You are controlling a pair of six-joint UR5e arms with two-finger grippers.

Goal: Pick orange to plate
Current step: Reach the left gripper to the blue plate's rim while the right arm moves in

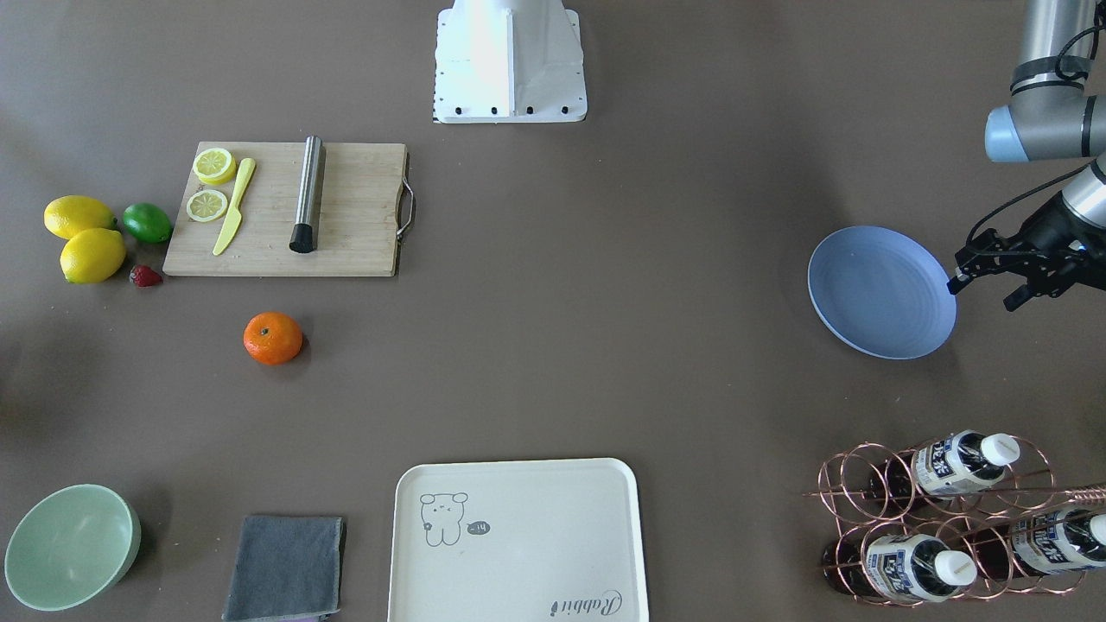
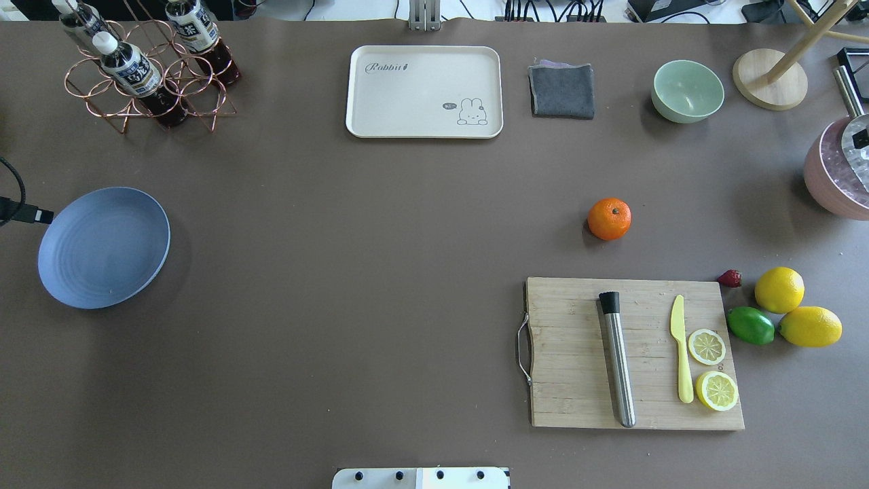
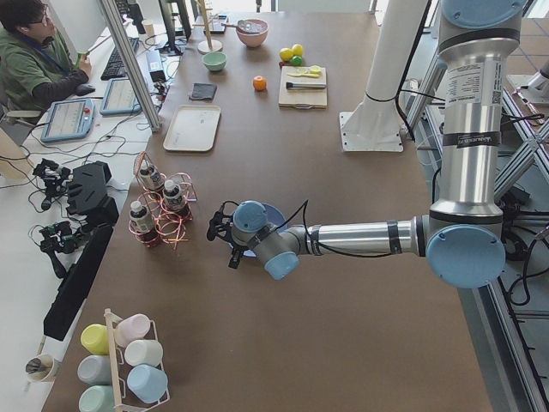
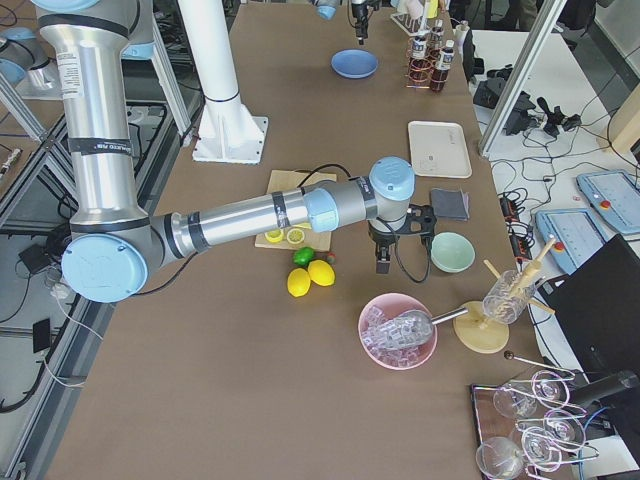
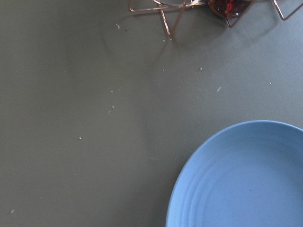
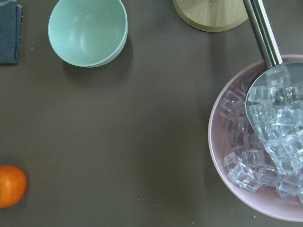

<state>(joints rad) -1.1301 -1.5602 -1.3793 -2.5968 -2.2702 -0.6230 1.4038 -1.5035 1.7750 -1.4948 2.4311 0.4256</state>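
The left gripper needs to bring the pale blue plate over to the orange (image 1: 273, 338), so next it needs to pick the plate up by its rim (image 1: 952, 297).
The orange (image 1: 273, 338) sits alone on the brown table, just in front of the cutting board; it also shows as the orange (image 2: 609, 219) and at the lower left edge as the orange (image 6: 10, 186). The blue plate (image 1: 881, 292) lies empty at the far other end, also seen as the plate (image 2: 103, 248) and the plate (image 5: 246, 179). My left gripper (image 1: 985, 292) hovers beside the plate's outer rim, open, nothing between its fingers. My right gripper (image 4: 396, 245) hangs high between the orange's area and the pink ice bowl, open and empty.
A wooden cutting board (image 1: 285, 210) carries a steel rod, a yellow knife and lemon slices. Two lemons, a lime (image 1: 147, 223) and a strawberry lie beside it. A mint bowl (image 1: 71, 546), grey cloth, cream tray (image 1: 518, 540), bottle rack (image 1: 942, 518) and pink ice bowl (image 6: 265, 151) stand around.
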